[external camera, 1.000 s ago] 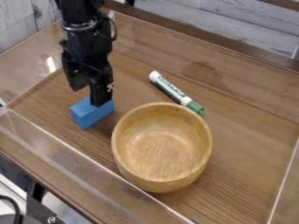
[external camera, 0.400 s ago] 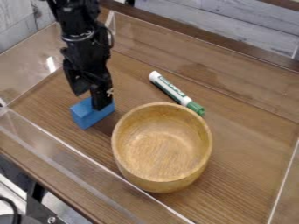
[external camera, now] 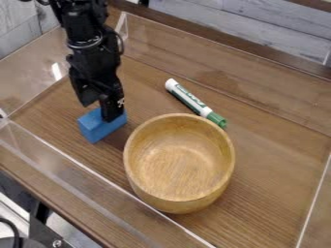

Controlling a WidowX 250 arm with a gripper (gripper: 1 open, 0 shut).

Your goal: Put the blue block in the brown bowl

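Note:
The blue block needs to go into the brown bowl (external camera: 180, 161), so my gripper should next grab the block by its body (external camera: 101, 125).
The blue block (external camera: 99, 127) lies on the wooden table, left of the brown bowl (external camera: 180, 161). My black gripper (external camera: 100, 103) points straight down just above the block's far end, its fingers (external camera: 114, 103) spread open with nothing between them. I cannot tell whether the fingertips touch the block. The bowl is upright and empty, its thick rim close to the block's right corner.
A white-and-green marker pen (external camera: 195, 103) lies on the table behind the bowl, to the right of the gripper. Clear plastic walls (external camera: 39, 155) fence the table (external camera: 258, 87) on the left and along the front edge.
The gripper has sunk slightly toward the blue block and shifted a touch left. Its jaws stayed open; the block, bowl and pen have not moved.

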